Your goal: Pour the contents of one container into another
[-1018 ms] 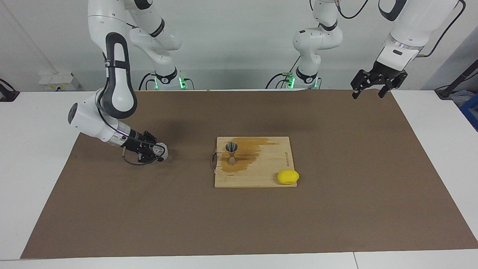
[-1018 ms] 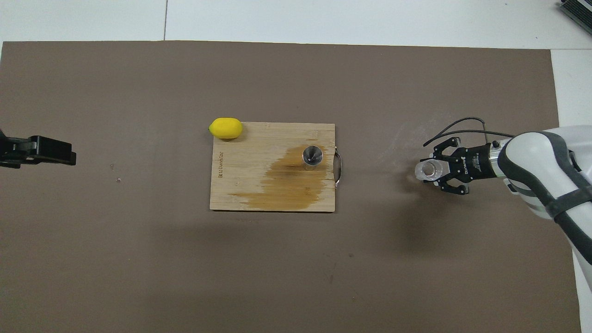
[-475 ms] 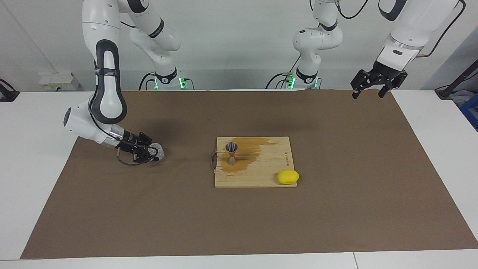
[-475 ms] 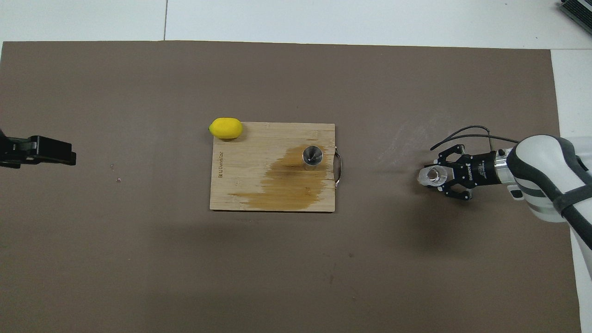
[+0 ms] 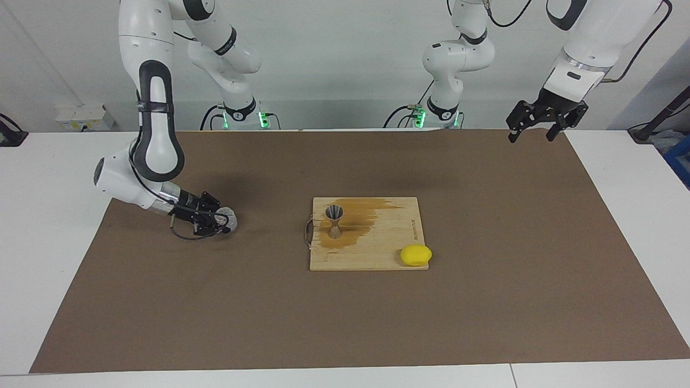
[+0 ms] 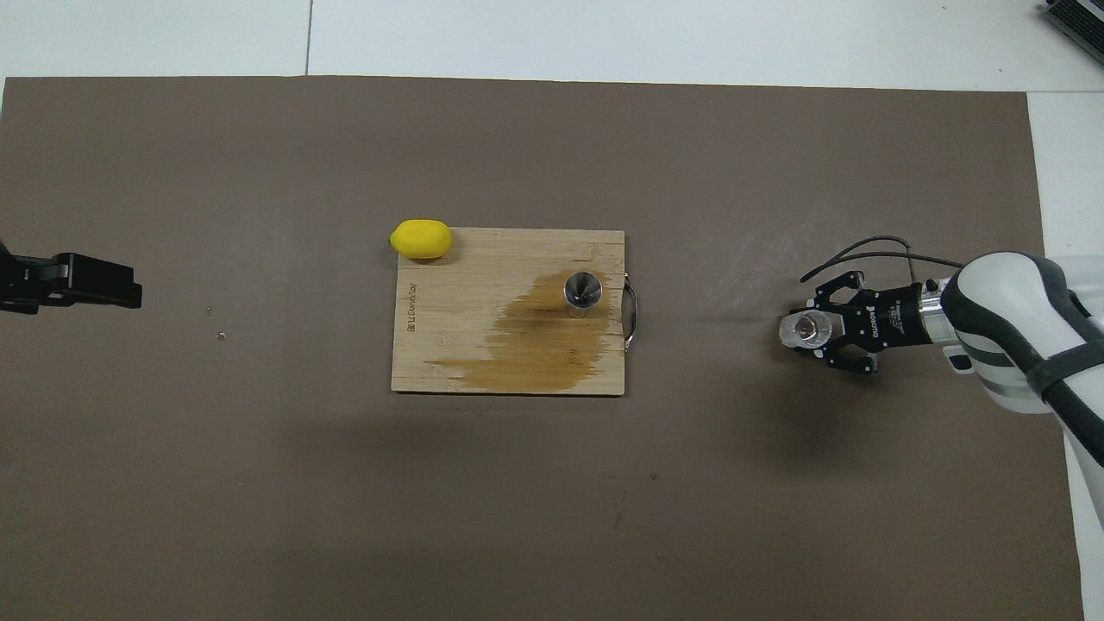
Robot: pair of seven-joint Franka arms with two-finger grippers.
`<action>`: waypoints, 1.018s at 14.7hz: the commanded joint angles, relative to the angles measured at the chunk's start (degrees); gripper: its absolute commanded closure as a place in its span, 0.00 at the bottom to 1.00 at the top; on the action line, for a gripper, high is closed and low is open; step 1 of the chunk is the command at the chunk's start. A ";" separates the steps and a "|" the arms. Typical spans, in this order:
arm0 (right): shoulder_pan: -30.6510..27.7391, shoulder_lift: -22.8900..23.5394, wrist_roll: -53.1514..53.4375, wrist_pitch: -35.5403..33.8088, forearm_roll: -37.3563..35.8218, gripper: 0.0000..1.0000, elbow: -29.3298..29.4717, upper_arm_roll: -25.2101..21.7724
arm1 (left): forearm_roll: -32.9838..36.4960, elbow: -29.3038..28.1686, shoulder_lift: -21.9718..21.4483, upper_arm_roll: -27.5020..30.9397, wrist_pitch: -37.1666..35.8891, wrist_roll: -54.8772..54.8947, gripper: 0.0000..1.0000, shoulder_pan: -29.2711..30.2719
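My right gripper opens now, since the glass cup's base sits low on the brown mat in the overhead view, so the cup would stand.
The small clear glass cup [image 5: 228,218] sits low at the brown mat, toward the right arm's end of the table. My right gripper [image 5: 221,220] is shut on it, reaching in sideways. In the overhead view the cup [image 6: 802,328] shows between the right gripper's [image 6: 815,329] fingers. The steel hourglass jigger [image 5: 335,221] stands upright on the wooden board [image 5: 388,242], near its handle end; it also shows from above [image 6: 582,291]. My left gripper [image 5: 532,133] hangs open and empty, high over the middle of the mat's edge at the left arm's end, waiting.
A brown wet stain [image 6: 543,336] spreads over the board [image 6: 440,345] around the jigger. A yellow lemon [image 5: 415,255] lies at the board's corner farthest from the robots. The left gripper [image 6: 121,293] shows at the overhead view's edge.
My right gripper has drawn the glass cup a little farther from the board and lowered it toward the mat. The left arm has not moved.
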 commanded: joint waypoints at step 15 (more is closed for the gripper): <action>-2.77 -10.23 -10.79 -6.78 -24.56 0.00 5.38 0.29 | -0.67 -1.90 -1.75 0.20 0.23 -0.41 0.00 0.10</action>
